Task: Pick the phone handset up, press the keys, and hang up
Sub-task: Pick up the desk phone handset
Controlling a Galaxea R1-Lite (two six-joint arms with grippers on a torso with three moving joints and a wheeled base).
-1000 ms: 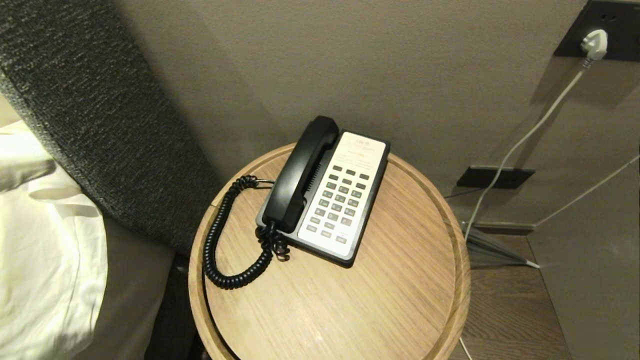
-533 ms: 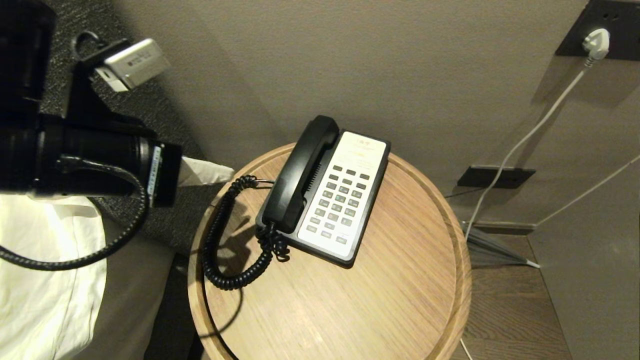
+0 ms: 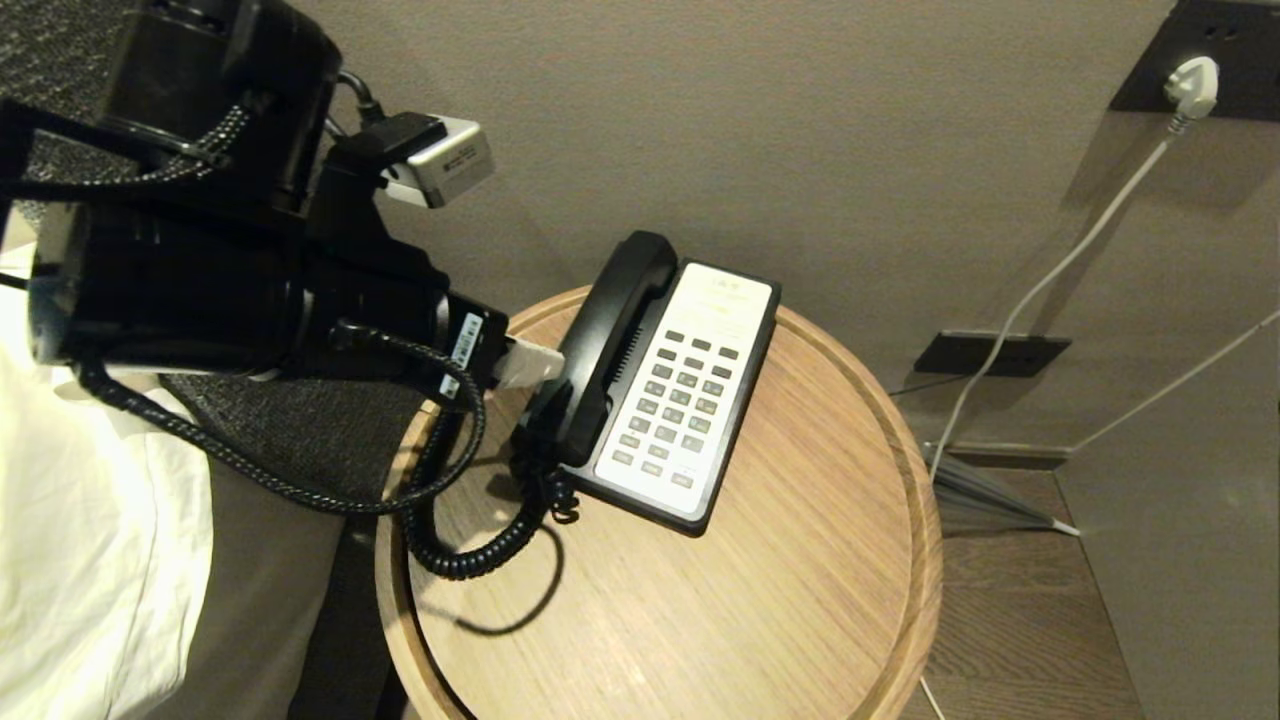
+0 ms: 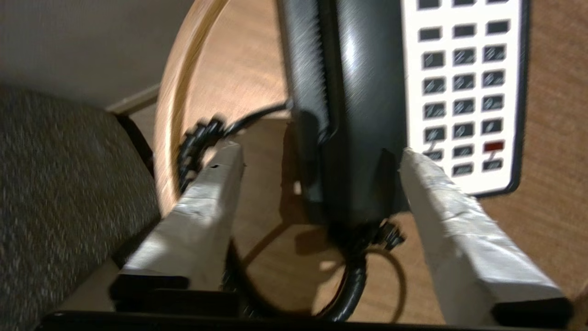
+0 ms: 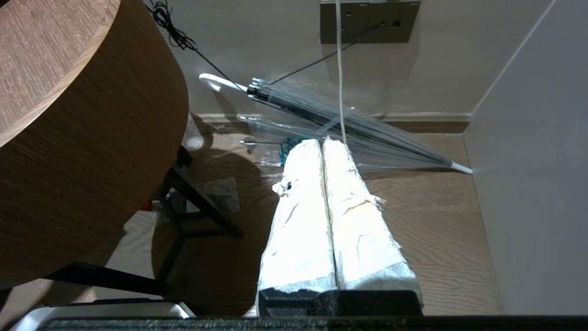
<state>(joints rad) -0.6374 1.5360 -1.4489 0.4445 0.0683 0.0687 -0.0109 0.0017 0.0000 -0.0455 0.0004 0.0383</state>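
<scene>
The phone handset needs to come off the base of the phone before I press the keys. My left gripper needs to grab it by the middle of its handle next.
The black phone handset lies in its cradle on the left side of the phone base, beside the white keypad, on a round wooden table. Its coiled cord loops over the table's left part. My left gripper has come in from the left and is open at the handset's cord end. In the left wrist view the gripper has one white-wrapped finger on each side of the handset, with gaps to both. My right gripper hangs shut low beside the table.
A dark padded headboard and white bedding sit left of the table. The wall is close behind the phone. A white plug and cable run down the right wall. A clear umbrella lies on the floor.
My left arm has come into the head view from the left and swung right to the handset's cord end. The phone and cord have not moved.
</scene>
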